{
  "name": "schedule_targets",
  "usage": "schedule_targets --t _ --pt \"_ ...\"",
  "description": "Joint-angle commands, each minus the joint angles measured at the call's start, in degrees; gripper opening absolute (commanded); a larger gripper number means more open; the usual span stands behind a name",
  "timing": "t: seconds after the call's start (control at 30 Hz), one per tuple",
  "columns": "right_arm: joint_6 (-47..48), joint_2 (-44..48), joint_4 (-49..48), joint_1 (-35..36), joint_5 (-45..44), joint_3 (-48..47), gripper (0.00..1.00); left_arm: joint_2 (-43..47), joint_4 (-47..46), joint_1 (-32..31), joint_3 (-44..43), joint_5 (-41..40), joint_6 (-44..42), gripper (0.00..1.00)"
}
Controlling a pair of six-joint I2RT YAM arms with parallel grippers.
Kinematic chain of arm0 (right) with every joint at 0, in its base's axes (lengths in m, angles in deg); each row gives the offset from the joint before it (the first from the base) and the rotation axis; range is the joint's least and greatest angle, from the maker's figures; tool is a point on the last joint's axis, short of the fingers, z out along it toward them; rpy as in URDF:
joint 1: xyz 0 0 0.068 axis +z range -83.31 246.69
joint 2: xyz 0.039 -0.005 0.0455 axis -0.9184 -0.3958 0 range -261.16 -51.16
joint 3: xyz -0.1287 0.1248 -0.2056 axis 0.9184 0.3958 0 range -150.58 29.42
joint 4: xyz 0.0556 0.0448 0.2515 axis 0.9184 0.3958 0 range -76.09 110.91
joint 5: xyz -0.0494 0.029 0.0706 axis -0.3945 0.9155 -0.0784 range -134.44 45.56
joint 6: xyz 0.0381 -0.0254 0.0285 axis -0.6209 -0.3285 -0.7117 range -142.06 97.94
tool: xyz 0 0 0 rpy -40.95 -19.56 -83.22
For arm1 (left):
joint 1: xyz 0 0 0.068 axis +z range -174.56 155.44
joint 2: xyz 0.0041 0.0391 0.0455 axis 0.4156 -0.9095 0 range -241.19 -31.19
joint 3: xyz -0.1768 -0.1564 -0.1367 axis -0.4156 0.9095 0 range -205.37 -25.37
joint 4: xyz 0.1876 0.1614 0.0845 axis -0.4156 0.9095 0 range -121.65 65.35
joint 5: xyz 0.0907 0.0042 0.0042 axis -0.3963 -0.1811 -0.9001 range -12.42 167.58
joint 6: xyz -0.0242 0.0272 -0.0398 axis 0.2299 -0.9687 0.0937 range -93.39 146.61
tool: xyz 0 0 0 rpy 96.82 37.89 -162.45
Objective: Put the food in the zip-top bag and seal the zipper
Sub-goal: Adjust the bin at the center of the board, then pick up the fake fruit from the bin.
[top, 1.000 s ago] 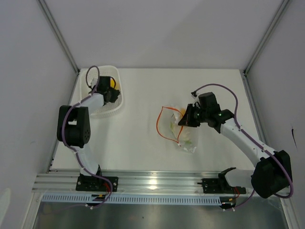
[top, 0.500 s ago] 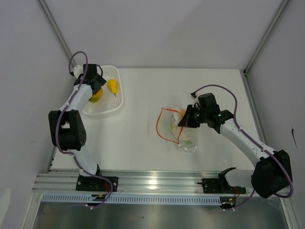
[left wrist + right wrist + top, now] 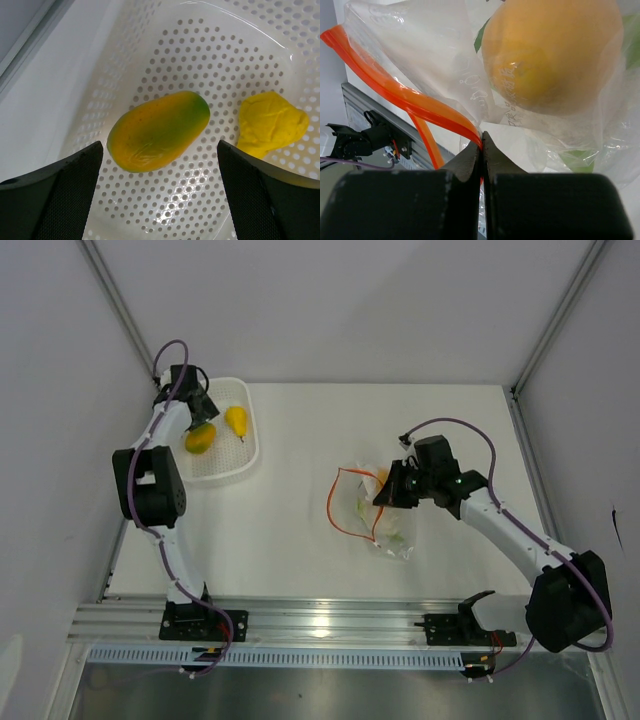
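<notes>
My left gripper should next grab the orange-green fruit (image 3: 159, 130) across its sides near the orange end, so the green end stays free to enter the bag.
The clear zip-top bag (image 3: 388, 520) lies mid-table with its orange-red zipper (image 3: 332, 502) spread in an open loop on the left. An orange round fruit (image 3: 555, 55) and a green piece (image 3: 575, 157) sit inside it. My right gripper (image 3: 481, 141) is shut on the zipper strip (image 3: 420, 102) at the mouth edge. My left gripper (image 3: 160, 200) hangs open over the white basket (image 3: 215, 55), its fingers (image 3: 55, 195) on either side of bare mesh. An orange-green fruit (image 3: 159, 130) lies just beyond them, and a yellow pear-shaped fruit (image 3: 270, 122) to its right.
The basket (image 3: 225, 468) stands at the table's far left, close to the left wall and its metal post (image 3: 125, 315). The metal rail (image 3: 320, 620) with both arm bases runs along the near edge.
My left gripper has swung from the basket's right side to its far-left corner, and its jaws have opened wide. The right arm and bag have barely moved.
</notes>
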Motion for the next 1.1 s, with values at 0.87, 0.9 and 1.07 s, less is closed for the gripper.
schedule_targets --t 0.87,0.9,1.07 --pt "-0.26 -0.55 -1.81 0.54 0.17 0.5 0.0 -5.77 3.29 2.65 -4.99 18.43 -3.47 0.99" --pt "-0.26 -0.38 -1.89 0.54 0.08 0.49 0.0 -5.51 3.73 2.65 -4.55 18.17 -1.72 1.0" --pt "-0.26 -0.29 -1.89 0.46 0.17 0.49 0.0 -4.45 5.75 2.65 -2.88 18.69 3.47 1.0"
